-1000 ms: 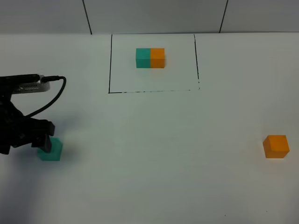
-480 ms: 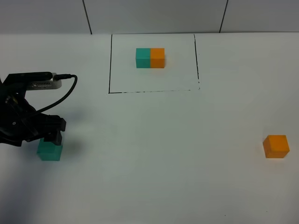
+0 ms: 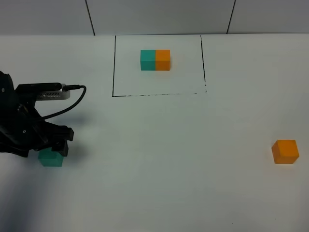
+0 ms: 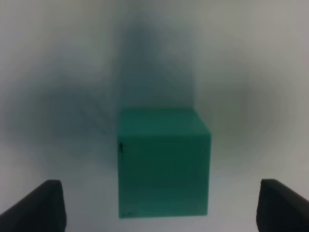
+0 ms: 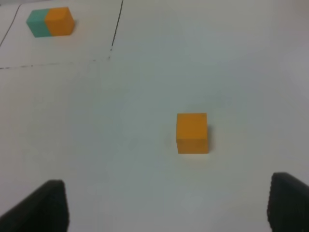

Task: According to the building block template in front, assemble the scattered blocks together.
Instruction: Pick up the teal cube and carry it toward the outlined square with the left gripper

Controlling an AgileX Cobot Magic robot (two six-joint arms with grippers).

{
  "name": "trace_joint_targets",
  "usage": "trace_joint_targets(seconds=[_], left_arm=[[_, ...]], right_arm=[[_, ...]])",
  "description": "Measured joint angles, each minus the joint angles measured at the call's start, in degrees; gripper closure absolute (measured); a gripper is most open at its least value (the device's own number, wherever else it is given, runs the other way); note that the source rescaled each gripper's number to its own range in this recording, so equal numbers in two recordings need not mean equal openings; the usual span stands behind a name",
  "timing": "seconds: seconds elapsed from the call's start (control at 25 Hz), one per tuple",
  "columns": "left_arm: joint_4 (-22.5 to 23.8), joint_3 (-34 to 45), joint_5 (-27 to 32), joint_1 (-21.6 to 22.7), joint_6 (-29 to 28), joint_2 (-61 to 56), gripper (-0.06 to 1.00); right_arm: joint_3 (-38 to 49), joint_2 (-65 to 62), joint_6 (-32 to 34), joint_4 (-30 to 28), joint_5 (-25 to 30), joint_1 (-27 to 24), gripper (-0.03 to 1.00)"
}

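Next, my left gripper grabs the teal cube (image 3: 50, 159) by its opposite sides, to assemble the blocks like the building block template (image 3: 155, 60).
The building block template (image 3: 155, 60), a teal-left, orange-right bar, lies inside a black-lined rectangle at the back; it also shows in the right wrist view (image 5: 50, 22). The scattered teal cube (image 3: 50, 159) sits at the front left. My left gripper (image 3: 51, 148) hangs right over it and hides its top. In the left wrist view the teal cube (image 4: 163, 164) lies between the spread fingers (image 4: 44, 207), and the left gripper (image 4: 164, 210) is open. The scattered orange cube (image 3: 285, 152) sits alone at the right. The right gripper (image 5: 169, 208) is open, short of the orange cube (image 5: 192, 133).
A black line (image 3: 114, 67) marks the rectangle around the template on the white table (image 3: 169, 145). The left arm's cable (image 3: 72, 99) loops above the gripper. The right arm is out of the exterior high view.
The left arm has moved right and lowered over the teal cube, now covering its top. The cubes and the template have not moved.
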Motion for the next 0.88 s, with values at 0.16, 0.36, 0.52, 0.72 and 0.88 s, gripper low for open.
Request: trace_joint_targets(seconds=[0.16, 0.36, 0.52, 0.72, 0.88], left_arm=[[0.00, 0.00, -1.70, 0.00, 0.00, 2.91, 0.20], [0.00, 0.00, -2.22, 0.00, -0.10, 4.71, 0.23], [0.00, 0.00, -1.90, 0.00, -0.23, 4.80, 0.49], [0.00, -0.11, -1.07, 0.00, -0.35, 4.82, 0.94], [0.06, -1.13, -0.32, -0.34, 1.01, 4.95, 0.94]], right_arm=[[0.00, 0.00, 0.00, 0.00, 0.00, 0.00, 0.02], [0.00, 0.00, 0.00, 0.00, 0.00, 0.00, 0.02], [0.00, 0.00, 0.00, 0.00, 0.00, 0.00, 0.02], [0.00, 0.00, 0.00, 0.00, 0.00, 0.00, 0.02], [0.00, 0.00, 0.00, 0.00, 0.00, 0.00, 0.02]])
